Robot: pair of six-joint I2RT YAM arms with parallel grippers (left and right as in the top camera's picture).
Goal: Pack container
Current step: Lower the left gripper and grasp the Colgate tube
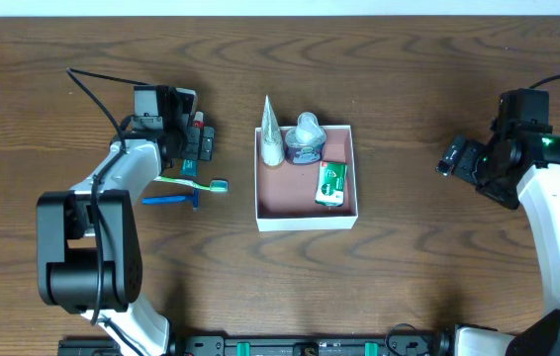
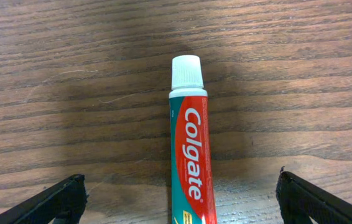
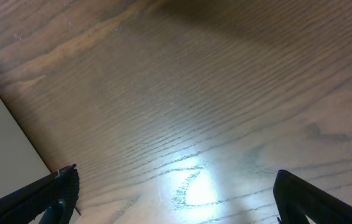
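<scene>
The Colgate toothpaste tube has to lie lengthwise in the container point(image 1: 305, 219), so the left gripper will next grip it across its body, with its cap pointing away.
The container point(image 1: 305, 219) is a shallow white-walled box with a reddish-brown floor at the table's middle. It holds a white cone-shaped tube point(image 1: 270, 133), a grey-blue round item point(image 1: 306, 140) and a green box point(image 1: 330, 183). My left gripper point(image 1: 199, 140) is open to the container's left, above a red Colgate toothpaste tube point(image 2: 191, 155) that lies on the table between its fingers point(image 2: 179, 190). My right gripper point(image 1: 451, 158) is open and empty to the container's right, over bare wood point(image 3: 176, 186). A white edge of the container point(image 3: 2, 149) shows at the left of the right wrist view.
A green toothbrush point(image 1: 196, 183) and a blue razor point(image 1: 173, 201) lie on the table just in front of the left gripper. The container's front left floor point(image 1: 285, 193) is bare.
</scene>
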